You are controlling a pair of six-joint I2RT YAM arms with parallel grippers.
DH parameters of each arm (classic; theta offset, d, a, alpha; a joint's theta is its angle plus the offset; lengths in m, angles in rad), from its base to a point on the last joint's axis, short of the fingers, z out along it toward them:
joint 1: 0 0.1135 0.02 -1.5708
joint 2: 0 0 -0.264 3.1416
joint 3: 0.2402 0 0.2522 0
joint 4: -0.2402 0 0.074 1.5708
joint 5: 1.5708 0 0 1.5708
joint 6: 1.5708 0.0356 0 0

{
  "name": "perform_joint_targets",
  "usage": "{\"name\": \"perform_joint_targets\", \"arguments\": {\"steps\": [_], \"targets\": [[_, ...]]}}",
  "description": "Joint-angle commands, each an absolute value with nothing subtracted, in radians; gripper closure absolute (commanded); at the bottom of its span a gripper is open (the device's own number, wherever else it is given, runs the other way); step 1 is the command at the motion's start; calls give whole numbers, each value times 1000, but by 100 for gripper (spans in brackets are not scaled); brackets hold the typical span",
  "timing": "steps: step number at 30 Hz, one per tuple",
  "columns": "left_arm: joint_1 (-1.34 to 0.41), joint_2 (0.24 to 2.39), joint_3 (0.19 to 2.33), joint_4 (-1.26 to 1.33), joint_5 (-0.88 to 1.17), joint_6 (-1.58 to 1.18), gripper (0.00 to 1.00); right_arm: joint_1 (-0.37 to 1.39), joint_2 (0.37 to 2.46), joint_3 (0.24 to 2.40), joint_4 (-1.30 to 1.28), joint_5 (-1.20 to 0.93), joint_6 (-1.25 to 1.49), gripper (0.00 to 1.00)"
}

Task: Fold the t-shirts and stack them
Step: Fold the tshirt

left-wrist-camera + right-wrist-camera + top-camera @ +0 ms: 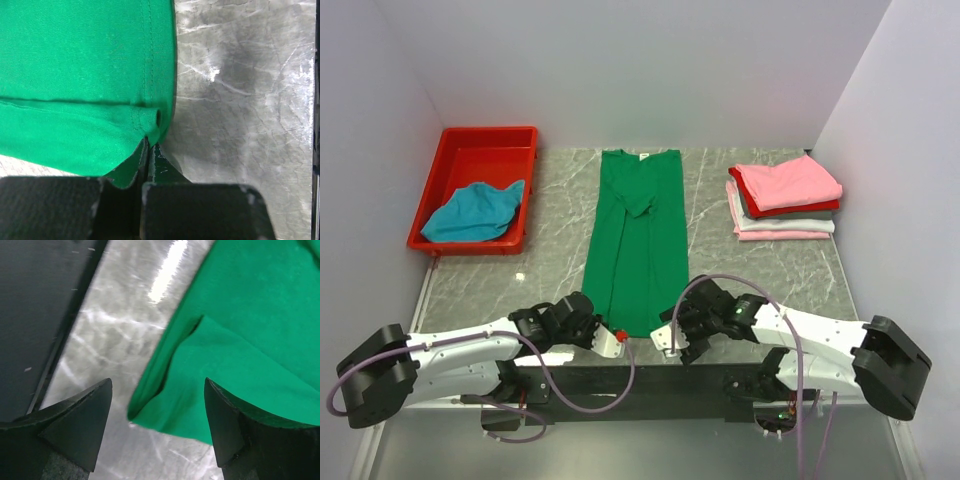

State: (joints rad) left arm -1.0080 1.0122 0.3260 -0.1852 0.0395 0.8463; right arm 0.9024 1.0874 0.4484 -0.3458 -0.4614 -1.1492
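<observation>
The robot's right gripper should next grab the free near hem corner of the green t-shirt, opposite the left gripper, to fold the hem toward the neck.
A bright green t-shirt (pixel 638 235) lies folded lengthwise into a long strip in the middle of the table, white neck label at the far end. My left gripper (pixel 612 338) is shut on its near left hem corner (pixel 150 122). My right gripper (pixel 670 342) is open, its jaws astride the near right hem corner (pixel 165 407) without touching it. A stack of folded pink, red and whitish t-shirts (pixel 783 198) sits at the far right. A teal-blue t-shirt (pixel 473 211) lies crumpled in the red tray.
The red plastic tray (pixel 478 155) stands at the far left against the wall. Grey marble tabletop (pixel 550 230) lies between tray, green shirt and stack. A black bar (pixel 40 305) runs along the table's near edge.
</observation>
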Motion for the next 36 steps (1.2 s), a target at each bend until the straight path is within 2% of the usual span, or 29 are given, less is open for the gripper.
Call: {"name": "perform_joint_targets", "arguments": {"steps": [1, 7, 8, 10, 11, 14, 20, 24, 28, 36], "targets": [[-1006, 1000, 353, -204, 86, 827, 100, 933, 1123, 457, -238, -358, -1089, 21], [-1002, 905, 327, -224, 81, 818, 100, 957, 1219, 454, -213, -269, -1075, 38], [-1000, 882, 324, -224, 80, 816, 100, 960, 1242, 457, -212, -256, -1071, 47], [-996, 868, 325, -227, 83, 818, 100, 960, 1265, 482, -216, -223, -1048, 60], [-994, 865, 328, -230, 86, 816, 100, 962, 1279, 491, -222, -216, -1040, 79], [-991, 887, 348, -241, 106, 825, 100, 962, 1263, 509, -239, -238, -1034, 99], [-947, 960, 417, -239, 139, 883, 100, 864, 1161, 607, -377, -438, -1011, 100], [-778, 1023, 521, -218, 208, 954, 100, 727, 1172, 742, -440, -509, -1019, 100], [-641, 1197, 647, -163, 282, 1034, 99, 596, 1311, 854, -417, -500, -1023, 100], [-473, 1541, 1012, -127, 399, 1075, 100, 480, 1574, 1109, -357, -476, -940, 100]]}}
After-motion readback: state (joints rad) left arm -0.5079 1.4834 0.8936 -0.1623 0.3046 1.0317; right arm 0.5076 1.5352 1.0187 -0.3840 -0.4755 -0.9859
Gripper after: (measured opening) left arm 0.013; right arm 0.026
